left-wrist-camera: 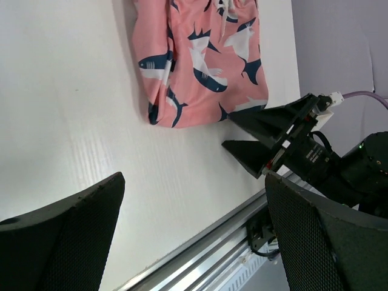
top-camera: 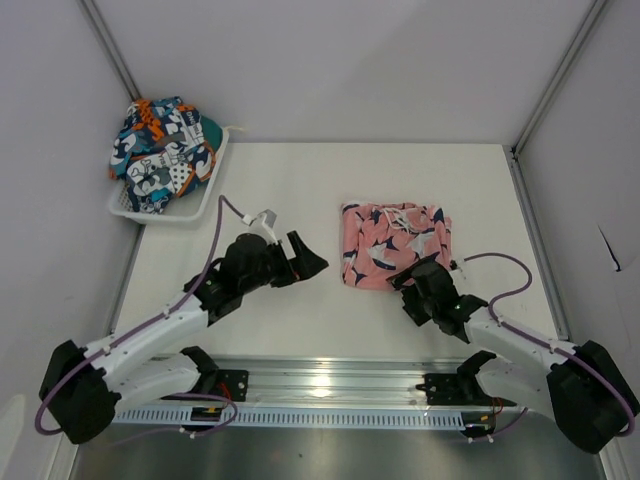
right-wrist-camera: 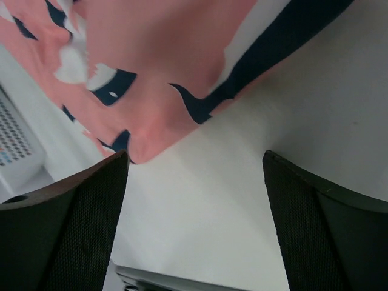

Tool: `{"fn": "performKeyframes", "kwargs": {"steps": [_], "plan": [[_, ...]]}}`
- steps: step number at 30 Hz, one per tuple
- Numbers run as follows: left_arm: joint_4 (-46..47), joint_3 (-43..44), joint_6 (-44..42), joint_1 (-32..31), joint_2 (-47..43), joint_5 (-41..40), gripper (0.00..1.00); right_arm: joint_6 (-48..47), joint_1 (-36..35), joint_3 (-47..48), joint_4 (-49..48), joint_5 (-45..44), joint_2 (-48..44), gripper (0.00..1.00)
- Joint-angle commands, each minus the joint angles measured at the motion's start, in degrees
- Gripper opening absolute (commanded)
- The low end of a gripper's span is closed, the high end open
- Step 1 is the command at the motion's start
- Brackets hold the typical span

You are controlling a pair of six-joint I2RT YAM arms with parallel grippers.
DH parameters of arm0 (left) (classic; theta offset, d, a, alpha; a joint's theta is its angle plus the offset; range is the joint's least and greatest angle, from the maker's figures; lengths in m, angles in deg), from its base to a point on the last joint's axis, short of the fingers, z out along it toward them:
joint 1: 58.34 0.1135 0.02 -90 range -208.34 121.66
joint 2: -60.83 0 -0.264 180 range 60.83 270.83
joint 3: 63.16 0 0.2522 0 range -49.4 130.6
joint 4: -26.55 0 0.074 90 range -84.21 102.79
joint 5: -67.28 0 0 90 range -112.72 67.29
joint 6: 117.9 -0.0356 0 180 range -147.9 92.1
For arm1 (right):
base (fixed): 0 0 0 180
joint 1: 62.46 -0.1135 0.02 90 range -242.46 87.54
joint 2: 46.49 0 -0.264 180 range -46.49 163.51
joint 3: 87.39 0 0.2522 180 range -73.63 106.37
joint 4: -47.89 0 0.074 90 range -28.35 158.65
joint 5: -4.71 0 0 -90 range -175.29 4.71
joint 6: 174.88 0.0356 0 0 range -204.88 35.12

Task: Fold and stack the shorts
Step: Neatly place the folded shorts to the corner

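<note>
My right gripper will next take hold of the folded pink shorts by their near edge [top-camera: 390, 287] [right-wrist-camera: 191, 125] and slide them aside, still folded, for stacking.
The pink shorts [top-camera: 395, 245] with the shark print lie folded on the table at centre right, white drawstring on top. My right gripper [top-camera: 410, 278] is open just off their near edge, holding nothing. In the right wrist view the pink shorts [right-wrist-camera: 163, 66] fill the top, with a corner by the left finger of my open gripper [right-wrist-camera: 195, 159]. My left gripper [top-camera: 312, 258] is open and empty, left of the shorts and apart from them. Its wrist view shows the pink shorts [left-wrist-camera: 200, 60], the right gripper [left-wrist-camera: 233, 130] and its own gripper [left-wrist-camera: 194, 182]. The patchwork shorts [top-camera: 165, 150] sit bunched in a basket.
A white basket [top-camera: 200, 212] stands at the table's back left corner against the wall. A metal rail [top-camera: 320, 385] runs along the near edge between the arm bases. Grey enclosure walls close in the left, back and right sides.
</note>
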Motion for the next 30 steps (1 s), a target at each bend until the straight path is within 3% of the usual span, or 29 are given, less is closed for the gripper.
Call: {"fn": "performKeyframes", "kwargs": {"steps": [1, 7, 17, 22, 25, 27, 30], "plan": [[-7.23, -0.52, -4.10, 0.24, -7.78, -6.12, 0.99, 12.73, -3.06, -2.64, -9.49, -10.52, 2.29, 0.90], [-15.41, -0.35, -7.35, 0.41, -14.91, -9.74, 0.99, 21.71, -5.26, -2.73, -11.44, -18.44, 8.61, 0.66], [-24.38, 0.36, -10.79, 0.50, -21.60, -12.64, 0.99, 29.19, -5.97, -1.24, -16.72, -22.31, 18.03, 0.60], [-26.75, 0.27, -11.49, 0.50, -24.07, -13.88, 0.99, 32.62, -4.31, -0.10, -17.68, -23.81, 20.93, 0.33], [-27.19, 0.27, -11.84, 0.50, -24.16, -14.14, 0.99, 29.90, -0.18, 0.43, -19.17, -22.67, 21.72, 0.10], [-27.28, 0.27, -12.02, 0.50, -23.89, -14.23, 0.99, 27.71, 3.50, 0.87, -20.31, -21.09, 22.07, 0.01], [-26.93, 0.18, -12.19, 0.50, -22.93, -14.14, 0.99, 24.46, 9.03, 1.84, -21.81, -18.27, 22.95, 0.00]]}}
